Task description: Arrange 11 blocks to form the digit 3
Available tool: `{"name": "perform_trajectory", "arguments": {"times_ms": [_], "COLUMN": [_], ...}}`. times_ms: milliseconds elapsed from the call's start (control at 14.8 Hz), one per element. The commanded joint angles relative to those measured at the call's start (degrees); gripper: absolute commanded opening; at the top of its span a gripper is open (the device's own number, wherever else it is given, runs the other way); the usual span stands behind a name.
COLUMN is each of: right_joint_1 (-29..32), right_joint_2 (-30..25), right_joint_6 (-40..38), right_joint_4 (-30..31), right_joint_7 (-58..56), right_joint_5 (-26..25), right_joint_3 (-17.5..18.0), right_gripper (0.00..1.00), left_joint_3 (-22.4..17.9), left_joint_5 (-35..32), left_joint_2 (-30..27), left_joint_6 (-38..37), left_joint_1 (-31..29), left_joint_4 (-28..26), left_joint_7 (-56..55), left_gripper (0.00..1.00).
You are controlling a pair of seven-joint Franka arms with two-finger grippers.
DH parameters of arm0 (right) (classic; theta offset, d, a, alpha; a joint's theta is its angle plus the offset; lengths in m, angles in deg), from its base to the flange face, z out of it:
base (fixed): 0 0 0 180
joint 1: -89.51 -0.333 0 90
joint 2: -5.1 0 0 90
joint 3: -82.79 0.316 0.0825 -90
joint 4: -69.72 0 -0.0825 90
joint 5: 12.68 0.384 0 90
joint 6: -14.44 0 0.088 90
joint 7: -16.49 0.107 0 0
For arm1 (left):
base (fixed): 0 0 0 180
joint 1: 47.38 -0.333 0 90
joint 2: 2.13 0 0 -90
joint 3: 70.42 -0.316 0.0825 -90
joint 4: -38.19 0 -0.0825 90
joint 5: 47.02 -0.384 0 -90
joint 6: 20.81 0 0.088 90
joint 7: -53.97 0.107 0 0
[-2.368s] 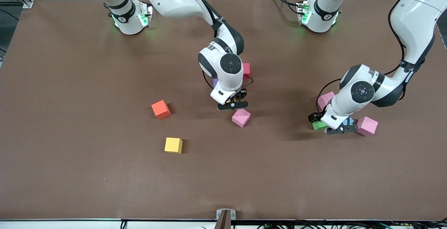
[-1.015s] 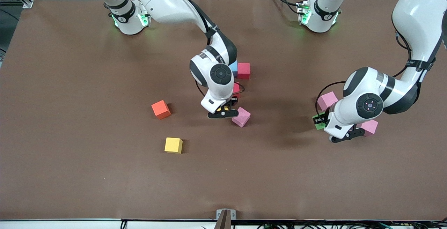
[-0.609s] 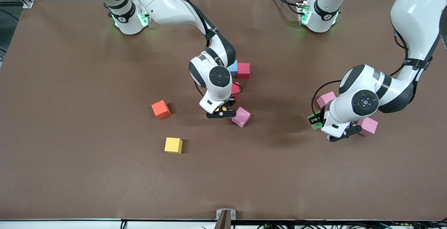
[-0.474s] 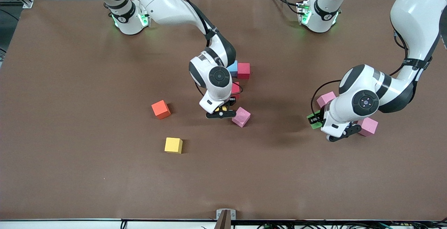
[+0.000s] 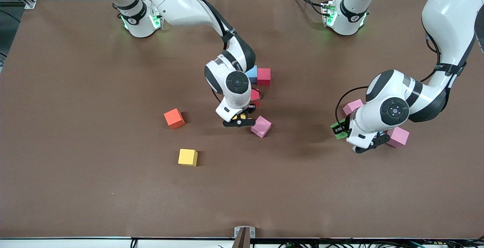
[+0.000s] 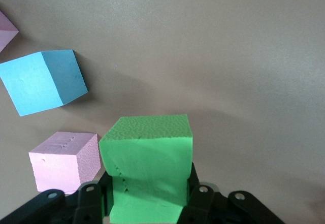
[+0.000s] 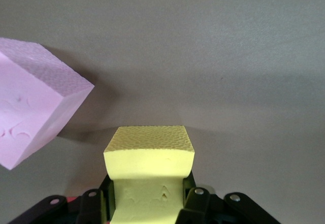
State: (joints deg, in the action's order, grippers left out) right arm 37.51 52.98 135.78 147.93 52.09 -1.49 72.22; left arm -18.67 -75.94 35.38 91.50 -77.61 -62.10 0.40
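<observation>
My right gripper should open now. The yellow block [image 5: 243, 117] [image 7: 149, 163] is low on the tabletop and its shadow meets its edge, so the block would stay standing.
My right gripper [image 5: 239, 119] [image 7: 147, 193] is shut on a yellow block [image 5: 239, 117] [image 7: 149, 155], low over the table beside a pink-purple block [image 5: 261, 126] [image 7: 30, 127]. My left gripper [image 5: 345, 129] [image 6: 148, 188] is shut on the green block [image 5: 337, 129] [image 6: 147, 158], above the table between two pink-purple blocks [image 5: 351, 107] [image 5: 397, 136]. A light blue block [image 6: 43, 82] lies under that hand. Where the digit 3 is being built, a light blue block [image 5: 251, 74] and two red blocks [image 5: 264, 76] [image 5: 255, 96] show; the right arm hides the rest.
An orange block [image 5: 174, 118] and a second yellow block [image 5: 188, 157] lie loose toward the right arm's end, the yellow one nearer the front camera. The brown table [image 5: 113, 202] runs wide and bare along its front edge.
The left gripper has lifted the green block off the table and drifted slightly toward the right arm's end. The right gripper has shifted slightly with its yellow block and now holds still.
</observation>
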Motion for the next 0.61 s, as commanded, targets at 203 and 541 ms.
{"name": "perform_trajectory", "arguments": {"times_ms": [203,541], "right_joint_1": [-0.21,-0.3], "right_joint_2": [-3.23,-3.14], "right_joint_6": [0.48,0.57], "right_joint_4": [4.94,5.02], "right_joint_7": [0.6,0.6], "right_joint_5": [1.21,2.0], "right_joint_3": [0.46,0.46], "right_gripper": [0.0,0.0], "left_joint_3": [0.19,0.1], "left_joint_5": [1.14,1.05], "left_joint_2": [-0.33,-0.06], "left_joint_6": [-1.21,-1.04], "left_joint_1": [0.25,0.34], "left_joint_4": [0.36,0.36], "left_joint_7": [-0.57,-0.48], "left_gripper": [0.42,0.42]}}
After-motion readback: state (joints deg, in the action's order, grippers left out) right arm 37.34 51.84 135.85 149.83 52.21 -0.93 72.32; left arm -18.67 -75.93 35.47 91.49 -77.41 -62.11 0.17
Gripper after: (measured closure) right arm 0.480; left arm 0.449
